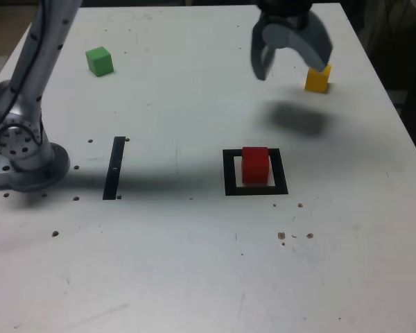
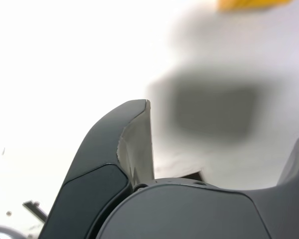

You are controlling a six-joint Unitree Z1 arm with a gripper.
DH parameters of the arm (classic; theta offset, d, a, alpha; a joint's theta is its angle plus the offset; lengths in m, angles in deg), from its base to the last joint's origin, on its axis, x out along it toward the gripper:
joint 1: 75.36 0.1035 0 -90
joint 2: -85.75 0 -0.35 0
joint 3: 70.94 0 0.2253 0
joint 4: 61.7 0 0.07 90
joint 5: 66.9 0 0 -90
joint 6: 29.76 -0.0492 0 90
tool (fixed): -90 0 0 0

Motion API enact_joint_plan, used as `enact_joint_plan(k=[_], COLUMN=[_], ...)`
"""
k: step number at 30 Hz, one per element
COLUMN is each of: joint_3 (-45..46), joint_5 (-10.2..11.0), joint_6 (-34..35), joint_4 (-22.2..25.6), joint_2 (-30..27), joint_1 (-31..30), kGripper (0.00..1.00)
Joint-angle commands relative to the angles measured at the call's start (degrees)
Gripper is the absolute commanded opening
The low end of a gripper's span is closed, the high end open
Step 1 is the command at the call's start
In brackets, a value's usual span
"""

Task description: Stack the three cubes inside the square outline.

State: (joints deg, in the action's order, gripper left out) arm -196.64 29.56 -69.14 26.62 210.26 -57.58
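I need to grip the opposite sides of the yellow cube (image 1: 317, 79) next with my gripper, so that I can stack it on the red cube inside the outline.
The red cube (image 1: 255, 165) stands inside the black square outline (image 1: 229, 173) near the table's middle. A yellow cube (image 1: 317, 79) lies at the far right of the exterior view, partly behind one finger of my gripper (image 1: 291, 68). The gripper hangs open above the table, just left of the yellow cube, with nothing between its fingers. In the wrist view the yellow cube (image 2: 251, 4) shows as a blurred sliver at the frame's edge, beyond the open fingers (image 2: 134, 144). The green cube (image 1: 99, 61) rests at the far left of the exterior view.
The arm's base (image 1: 24, 156) sits at the exterior view's left edge. A thin black strip (image 1: 114, 168) lies on the table just right of it. The gripper's shadow (image 1: 298, 116) falls between the yellow cube and the outline. Small dark specks dot the white tabletop.
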Motion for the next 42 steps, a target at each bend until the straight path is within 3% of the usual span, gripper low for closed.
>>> enact_joint_plan(k=[1, 27, 42], joint_3=[-1.86, -28.77, -34.15], joint_5=[0.13, 0.9, 0.97], joint_6=[-0.39, -4.19, -4.45], joint_4=[0.81, 8.87, 11.12], joint_2=[1.35, 17.53, 22.72], joint_1=[0.41, 4.7, 5.11], kGripper=[0.99, 0.99, 0.94])
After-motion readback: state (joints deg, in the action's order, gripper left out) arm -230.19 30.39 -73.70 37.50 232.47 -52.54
